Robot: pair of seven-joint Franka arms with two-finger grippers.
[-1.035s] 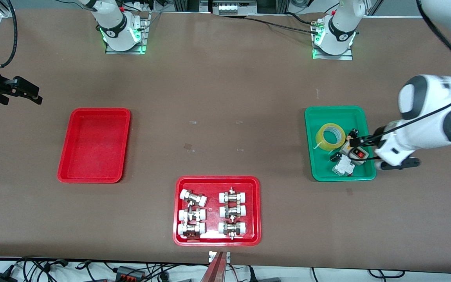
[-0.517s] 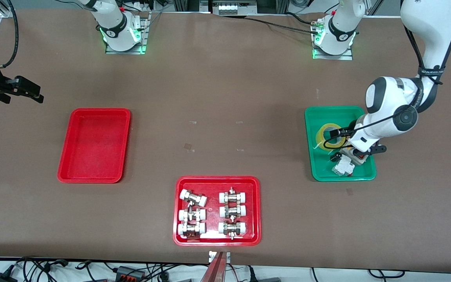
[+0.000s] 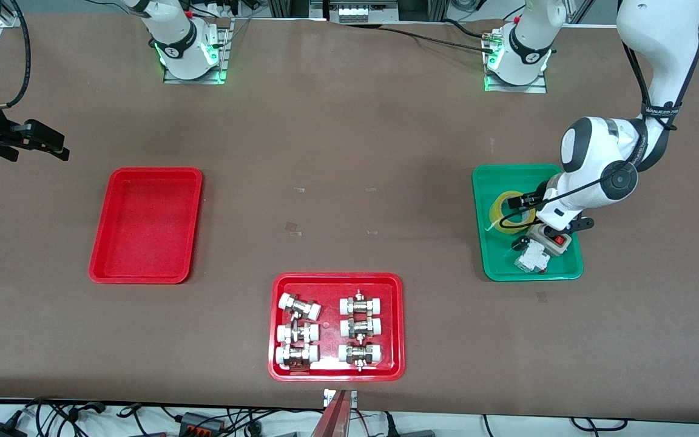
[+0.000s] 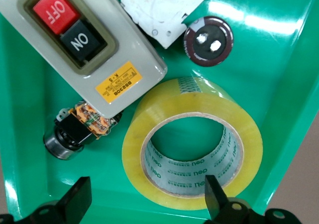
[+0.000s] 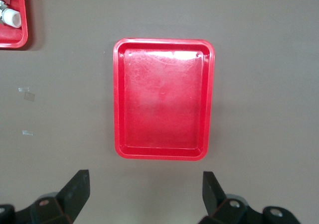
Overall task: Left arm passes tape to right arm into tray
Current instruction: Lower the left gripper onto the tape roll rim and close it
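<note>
My left gripper's fingers reach around the tape's side [image 3: 497, 214] [image 4: 164, 191] above the green tray's bottom, so it is now time to close on it.
The tape [image 3: 510, 210], a yellowish roll lying flat, sits in the green tray [image 3: 495, 258] at the left arm's end of the table. My left gripper [image 3: 528, 205] hangs open just over it. In the left wrist view the tape [image 4: 192, 142] fills the middle, and the left gripper [image 4: 146, 189] straddles the roll's wall, one finger [image 4: 213, 194] over the core hole and the other over the tray floor. The plain red tray [image 3: 146, 224] lies empty at the right arm's end. My right gripper [image 3: 37, 139] waits open over bare table beside the red tray [image 5: 164, 97], with nothing between its fingers [image 5: 77, 189].
Sharing the green tray [image 4: 30, 114] with the tape are a grey ON/OFF switch box [image 4: 82, 40], a dark round capacitor [image 4: 208, 41], a white part [image 4: 164, 5] and a small motor piece [image 4: 75, 132]. Nearest the camera, another red tray [image 3: 336, 375] holds several white-capped metal fittings [image 3: 298, 331].
The left arm has swung in from the table's end, carrying its open gripper across the green tray to above the tape. The right gripper has barely moved.
</note>
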